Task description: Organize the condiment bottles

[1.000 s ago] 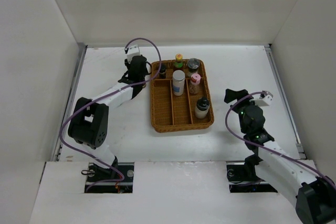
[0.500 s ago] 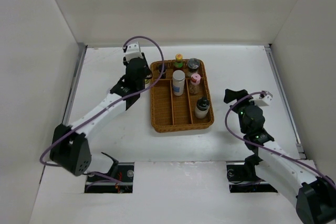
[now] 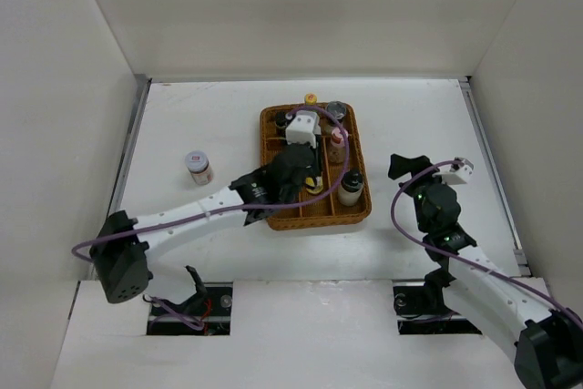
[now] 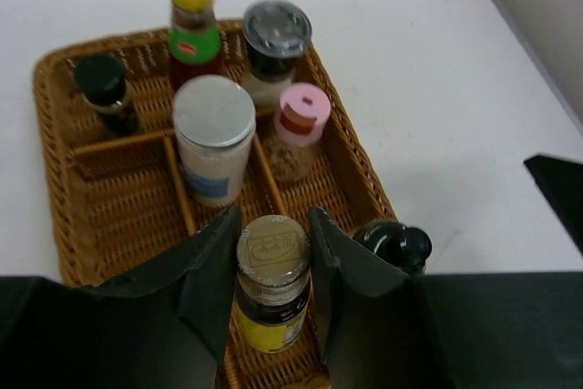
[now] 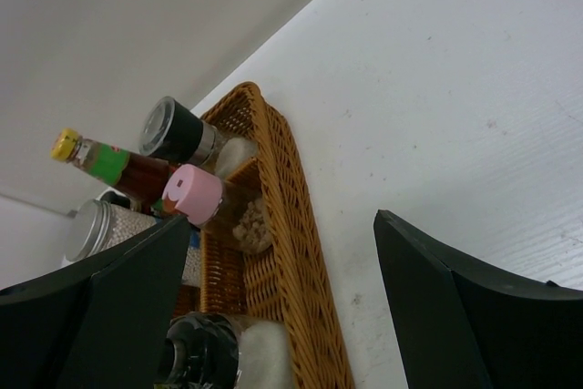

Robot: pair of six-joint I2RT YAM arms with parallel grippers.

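Note:
The dark bottle's base hangs above the tray's near middle slot and would drop if my left gripper opened now, so it is too early to let go. I should lower the bottle about 9 cm and move it about 2 cm to the right first, then release it.
My left gripper is shut on a dark bottle with a yellow label and a dull metal cap, over the near middle of the wicker tray. In the top view this gripper is over the tray. The tray holds a yellow-capped sauce bottle, a grey-capped grinder, a pink-capped jar, a silver-lidded white jar, a small black-capped bottle and a black-topped bottle. My right gripper is open and empty, right of the tray.
A small jar with a pale lid stands alone on the white table left of the tray. White walls close in the table on the left, back and right. The tray's right rim shows in the right wrist view.
My left arm has swung from the tray's back left corner to over the tray's near middle, now holding the yellow-labelled bottle. The jar on the left table has come into view. The right arm has not moved.

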